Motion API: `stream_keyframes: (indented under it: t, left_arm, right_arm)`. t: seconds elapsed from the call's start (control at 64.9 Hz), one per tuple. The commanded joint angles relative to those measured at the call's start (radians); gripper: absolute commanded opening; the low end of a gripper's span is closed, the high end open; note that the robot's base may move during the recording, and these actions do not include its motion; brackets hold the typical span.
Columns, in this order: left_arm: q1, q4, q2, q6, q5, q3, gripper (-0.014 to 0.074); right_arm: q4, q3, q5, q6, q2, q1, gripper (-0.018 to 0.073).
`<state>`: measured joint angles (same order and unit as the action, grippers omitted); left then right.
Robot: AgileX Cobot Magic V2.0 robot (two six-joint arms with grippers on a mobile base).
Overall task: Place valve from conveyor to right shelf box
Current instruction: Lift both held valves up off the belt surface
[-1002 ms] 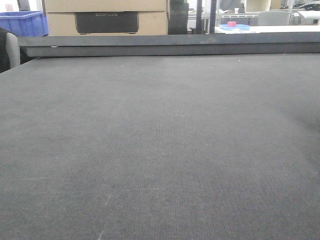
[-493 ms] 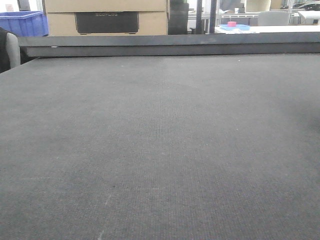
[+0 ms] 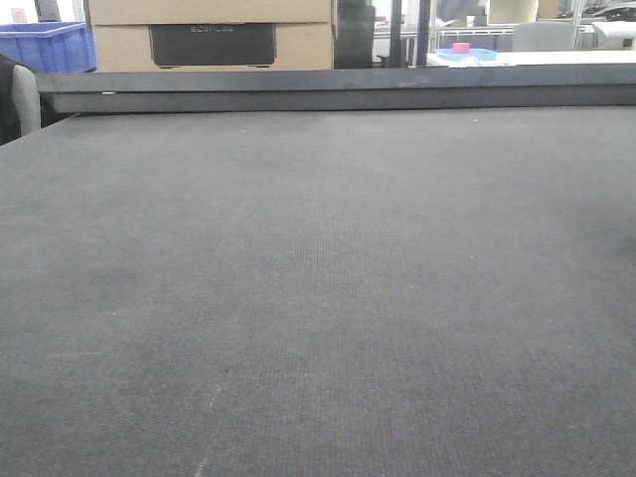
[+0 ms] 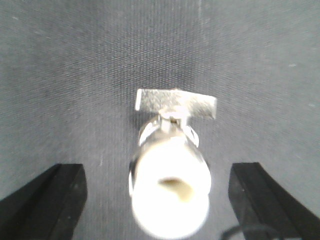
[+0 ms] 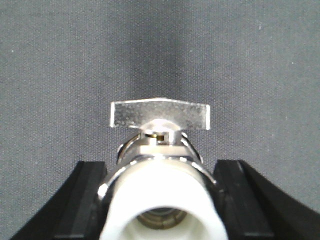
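My left gripper picks up the valve from the conveyor (image 4: 85, 75) by its white end (image 4: 170, 195) next. The valve then goes to the right shelf box.
The conveyor (image 3: 318, 278), a broad dark grey woven belt with a dark rail (image 3: 338, 89) at its far edge, fills the front view, where neither valves nor grippers show. In the left wrist view a metal valve (image 4: 170, 185) with a white end and a flat T-handle (image 4: 176, 104) lies on the belt. My left gripper (image 4: 157, 200) is open around it, with a gap on each side up to the black fingers (image 4: 55, 200). In the right wrist view my right gripper (image 5: 162, 200) is shut on a second valve (image 5: 160, 155), both pads (image 5: 87, 200) touching its white end. The right shelf box is out of view.
Beyond the rail stand a cardboard box (image 3: 209, 35), a blue bin (image 3: 45, 45) at the far left and a pink object on a blue tray (image 3: 460, 48). A grey chair back (image 3: 25, 99) shows at the belt's left edge.
The background in the front view has shifted very slightly. Nothing on the belt has changed there.
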<state>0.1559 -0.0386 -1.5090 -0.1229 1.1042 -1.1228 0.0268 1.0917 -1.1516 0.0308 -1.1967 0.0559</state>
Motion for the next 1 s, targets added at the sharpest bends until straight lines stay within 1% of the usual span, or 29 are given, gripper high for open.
stream_keyframes:
  t: [0.0, 0.185, 0.308, 0.493, 0.586, 0.632, 0.709, 0.755, 0.786, 0.801, 0.832, 0.986]
  left_arm:
    - [0.001, 0.008, -0.022, -0.004, -0.027, 0.005, 0.0454]
    - [0.001, 0.027, -0.06, -0.005, -0.057, 0.005, 0.042]
    - [-0.005, 0.029, -0.075, -0.005, -0.029, 0.005, 0.04]
    - [-0.005, 0.029, -0.079, -0.007, -0.029, 0.005, 0.0375]
    - [-0.005, 0.029, -0.079, -0.007, -0.019, 0.005, 0.0342]
    - [-0.005, 0.029, -0.079, -0.007, -0.016, 0.005, 0.0302]
    - [-0.005, 0.029, -0.079, -0.007, -0.014, 0.005, 0.0192]
    - [-0.005, 0.029, -0.079, -0.007, -0.012, 0.005, 0.006]
    - [-0.005, 0.029, -0.079, -0.007, -0.012, 0.005, -0.0011]
    - [-0.005, 0.029, -0.079, -0.007, -0.012, 0.005, -0.0029]
    - [-0.005, 0.029, -0.079, -0.007, -0.012, 0.005, -0.0117]
    - [-0.005, 0.029, -0.073, -0.007, -0.018, -0.011, -0.0111]
  right_arm:
    - [-0.012, 0.014, 0.034, 0.003, 0.014, 0.005, -0.0162]
    - [-0.012, 0.014, 0.034, 0.003, 0.014, 0.005, -0.0162]
    - [-0.012, 0.014, 0.034, 0.003, 0.014, 0.005, -0.0162]
    - [-0.012, 0.014, 0.034, 0.003, 0.014, 0.005, -0.0162]
    - [-0.012, 0.014, 0.037, 0.003, 0.014, 0.005, -0.0162]
    - [-0.012, 0.014, 0.037, 0.003, 0.014, 0.005, -0.0162]
    - [-0.012, 0.014, 0.037, 0.003, 0.014, 0.005, -0.0162]
    - [-0.012, 0.014, 0.037, 0.003, 0.014, 0.005, -0.0162]
    - [-0.012, 0.014, 0.039, 0.003, 0.014, 0.005, -0.0162]
    - [-0.012, 0.014, 0.041, 0.003, 0.014, 0.005, -0.0162]
    - [-0.012, 0.014, 0.045, 0.003, 0.014, 0.005, -0.0162]
    - [-0.012, 0.014, 0.063, 0.003, 0.014, 0.005, -0.0162]
